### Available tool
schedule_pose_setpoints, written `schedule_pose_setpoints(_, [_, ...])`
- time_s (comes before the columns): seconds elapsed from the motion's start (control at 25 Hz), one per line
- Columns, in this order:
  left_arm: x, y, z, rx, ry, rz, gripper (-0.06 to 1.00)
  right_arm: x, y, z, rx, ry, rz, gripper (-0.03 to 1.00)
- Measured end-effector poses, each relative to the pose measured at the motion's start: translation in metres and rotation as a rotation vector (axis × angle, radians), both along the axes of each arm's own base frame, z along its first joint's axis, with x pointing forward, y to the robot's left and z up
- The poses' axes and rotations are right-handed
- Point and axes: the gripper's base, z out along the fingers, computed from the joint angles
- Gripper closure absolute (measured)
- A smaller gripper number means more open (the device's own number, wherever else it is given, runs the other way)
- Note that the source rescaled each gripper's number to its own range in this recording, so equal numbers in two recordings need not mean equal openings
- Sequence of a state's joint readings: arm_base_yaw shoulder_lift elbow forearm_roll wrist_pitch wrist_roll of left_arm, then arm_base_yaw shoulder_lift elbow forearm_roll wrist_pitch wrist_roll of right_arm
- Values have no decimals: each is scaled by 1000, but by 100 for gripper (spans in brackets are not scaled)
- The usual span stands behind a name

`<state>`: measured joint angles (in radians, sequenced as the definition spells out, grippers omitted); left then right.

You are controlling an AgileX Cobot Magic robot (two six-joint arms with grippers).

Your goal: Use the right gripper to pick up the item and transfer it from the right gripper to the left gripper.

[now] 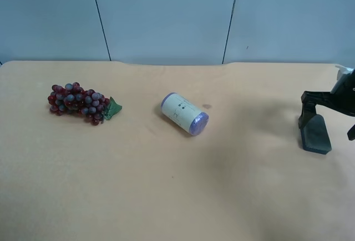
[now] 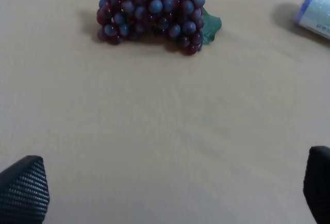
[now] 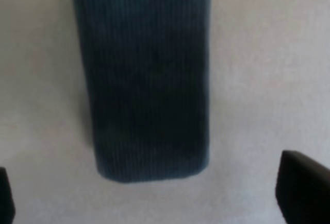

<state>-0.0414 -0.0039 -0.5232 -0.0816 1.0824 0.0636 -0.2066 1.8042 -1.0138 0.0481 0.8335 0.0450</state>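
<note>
The pad's other end (image 1: 317,146) needs to stay free for my left gripper, so I need to grab one short end (image 1: 316,122) with my right gripper.
The item (image 1: 317,134), a flat dark grey-green pad, lies on the table near the exterior high view's right edge. In the right wrist view it (image 3: 147,80) fills the middle of the frame. My right gripper (image 1: 328,123) hangs right over it, open, with one black finger (image 1: 305,111) at the pad's far end. In the right wrist view the gripper (image 3: 154,198) has its two fingertips wide apart, just past the pad's short end and not touching it. My left gripper (image 2: 170,188) is open and empty over bare table. It is out of the exterior high view.
A white-and-purple cylinder (image 1: 184,114) lies on its side mid-table; it also shows in the left wrist view (image 2: 317,7). A red-purple grape bunch (image 1: 80,102) lies toward the exterior high view's left, ahead of the left gripper (image 2: 149,10). A blue wall stands behind the table.
</note>
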Motion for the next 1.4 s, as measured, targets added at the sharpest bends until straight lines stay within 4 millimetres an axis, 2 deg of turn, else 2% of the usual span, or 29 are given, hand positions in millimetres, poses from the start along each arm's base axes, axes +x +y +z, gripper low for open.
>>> schedule_pose_setpoints(0.36, [0,0,0,0,0,0,-6,7,-3,-35,-8,57,19,-3])
schedule_pose_setpoints(0.64, [0,0,0,0,0,0,-6,11,-4,-46,-12,42,30,-1])
schedule_pose_setpoints(0.76, [0,0,0,0,0,0,-6,11,-4,-51,-10,55,31,16])
schedule_pose_setpoints(0.88, [0,0,0,0,0,0,-6,11,-4,-51,-8,56,29,45])
schedule_pose_setpoints(1.0, [0,0,0,0,0,0,-6,11,-4,-51,-9,57,30,79])
schedule_pose_setpoints(1.08, [0,0,0,0,0,0,-6,10,-4,-51,-8,59,30,96])
schedule_pose_setpoints(1.28, [0,0,0,0,0,0,-6,9,-4,-51,-3,80,30,97])
schedule_pose_setpoints(1.4, [0,0,0,0,0,0,-6,12,-5,-44,1,93,31,97])
